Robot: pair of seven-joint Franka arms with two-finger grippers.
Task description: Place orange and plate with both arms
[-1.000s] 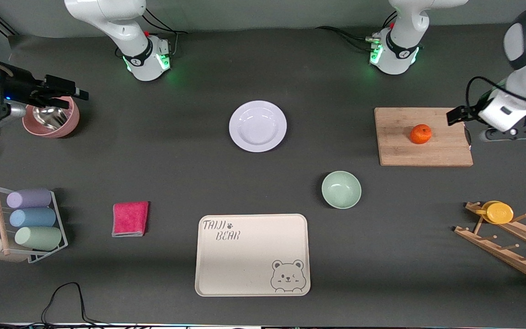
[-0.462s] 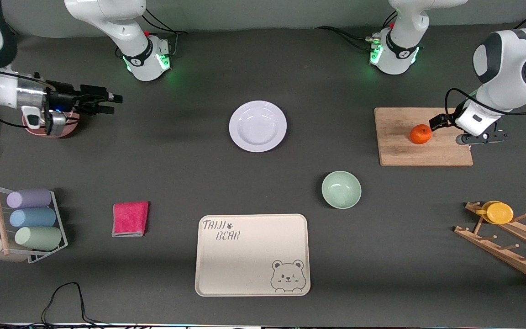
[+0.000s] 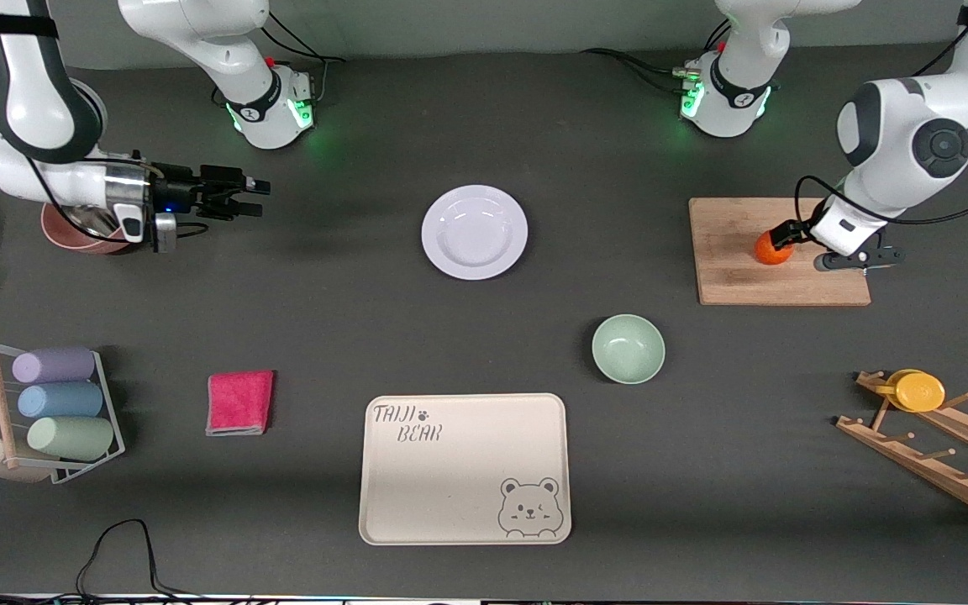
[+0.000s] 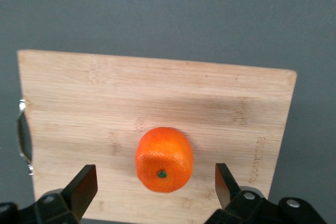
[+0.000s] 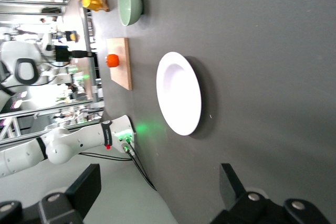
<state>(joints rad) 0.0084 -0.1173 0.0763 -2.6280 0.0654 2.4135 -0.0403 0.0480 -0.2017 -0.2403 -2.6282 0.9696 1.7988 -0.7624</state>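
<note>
My left gripper grabs the orange around its round body (image 3: pixel 773 249) next, to place it on the plate (image 3: pixel 474 231).
The orange (image 3: pixel 765 250) sits on the wooden cutting board (image 3: pixel 736 277) toward the left arm's end of the table. My left gripper (image 3: pixel 783 234) is open above the orange on the board, its fingers not yet down around it. In the left wrist view the orange (image 4: pixel 164 159) lies between the fingers of that gripper (image 4: pixel 155 174). The pale plate (image 3: pixel 474 231) lies empty mid-table. My right gripper (image 3: pixel 254 198) is open and empty, over bare table between the pink bowl and the plate. The right wrist view shows that gripper (image 5: pixel 160 174) and the plate (image 5: pixel 178 93) ahead of it.
A pink bowl (image 3: pixel 72 228) with a metal inside sits under the right arm. A green bowl (image 3: pixel 628 349), a beige bear tray (image 3: pixel 464 504) and a pink cloth (image 3: pixel 239 402) lie nearer the camera. A cup rack (image 3: pixel 47 412) and a wooden rack (image 3: pixel 946 458) with a yellow mug (image 3: pixel 919 391) stand at the table's ends.
The left gripper has moved across the board and is now above the orange. The right gripper has moved from over the pink bowl toward the plate.
</note>
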